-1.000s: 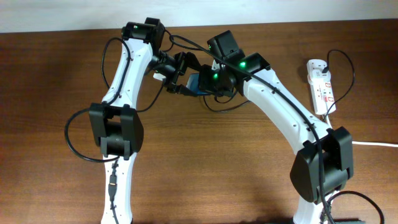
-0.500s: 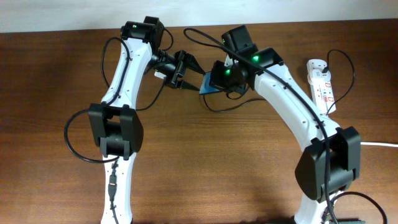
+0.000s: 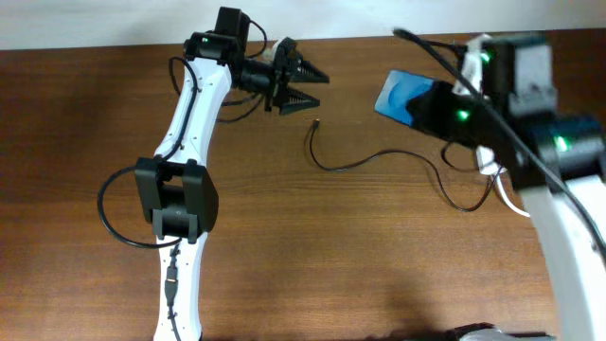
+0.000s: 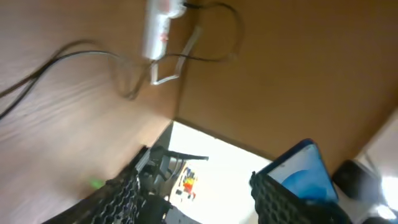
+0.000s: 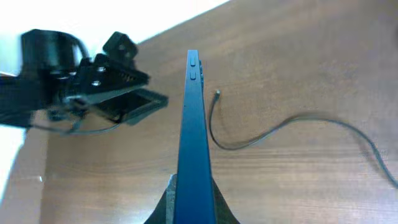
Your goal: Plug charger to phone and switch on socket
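Observation:
Next, my left gripper grabs the blue phone [image 3: 401, 98] by its side opposite my right gripper, leaving the charging end free to plug in the charger.
My right gripper [image 5: 193, 200] is shut on the blue phone [image 3: 401, 98] and holds it on edge, high above the table; it shows edge-on in the right wrist view [image 5: 194, 118]. The charger, a thin black cable [image 3: 379, 156], lies loose on the table, and its connector tip [image 3: 314, 122] rests free of both grippers [image 5: 217, 94]. My left gripper [image 3: 301, 83] is open and empty near the far edge, left of the tip. The white socket [image 4: 157, 28] shows in the left wrist view. In the overhead view my right arm hides most of it.
The wooden table's far edge [image 3: 114, 47] meets a white wall just behind my left gripper. The right arm [image 3: 549, 161] stands over the table's right side. Robot cables [image 3: 109, 213] loop beside the left arm.
My right gripper has lifted the phone up and to the right, away from my left gripper. The left gripper has drawn back toward the far edge. The charger tip now lies on the table.

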{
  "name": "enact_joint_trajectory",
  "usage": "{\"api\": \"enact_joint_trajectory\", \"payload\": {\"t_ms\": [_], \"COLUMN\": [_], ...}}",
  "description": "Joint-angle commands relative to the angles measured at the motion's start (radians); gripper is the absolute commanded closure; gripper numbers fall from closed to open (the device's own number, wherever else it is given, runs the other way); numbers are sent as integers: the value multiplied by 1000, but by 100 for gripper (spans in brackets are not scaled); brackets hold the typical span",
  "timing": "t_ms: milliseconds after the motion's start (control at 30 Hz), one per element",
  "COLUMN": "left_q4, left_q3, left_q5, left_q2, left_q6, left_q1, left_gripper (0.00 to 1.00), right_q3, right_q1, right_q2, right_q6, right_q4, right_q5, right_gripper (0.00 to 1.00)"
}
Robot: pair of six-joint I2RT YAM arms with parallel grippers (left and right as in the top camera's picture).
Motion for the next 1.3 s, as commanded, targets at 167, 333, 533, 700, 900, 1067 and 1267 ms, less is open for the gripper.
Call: {"api": "enact_joint_trajectory", "payload": {"t_ms": [167,333,533,700,900,1067,1267], "left_q4": [31,30,48,168,239,252,366], "left_q3": [16,16,16,16,16,16,16], "left_q5": [80,-50,-113,-132,-211,-222,-230], "left_q2": [-11,-11,-11,-11,-11,-11,-11], "left_q6": [193,192,158,-21,-129,-238,-578], "left_q1": [-33,-58,-63,-63,-86,-103,-103], "left_gripper": [27,22,22,23,26,29,57], "right_q3": [-615,-647,-647,-647,-647,-646,-646], "right_q1": [-75,-75,-26,58,95,96,101], "right_q2": [-87,18,180,228,229,229,229], "right_q6": [195,321,548,896,1132,1131,1131], "right_q4": [678,894,1197,1222,1286,1354,1349], "right_q5": [-269,-268,-264,-21,55,68,63], "right_gripper": [96,96,96,96,96,96,96]}}
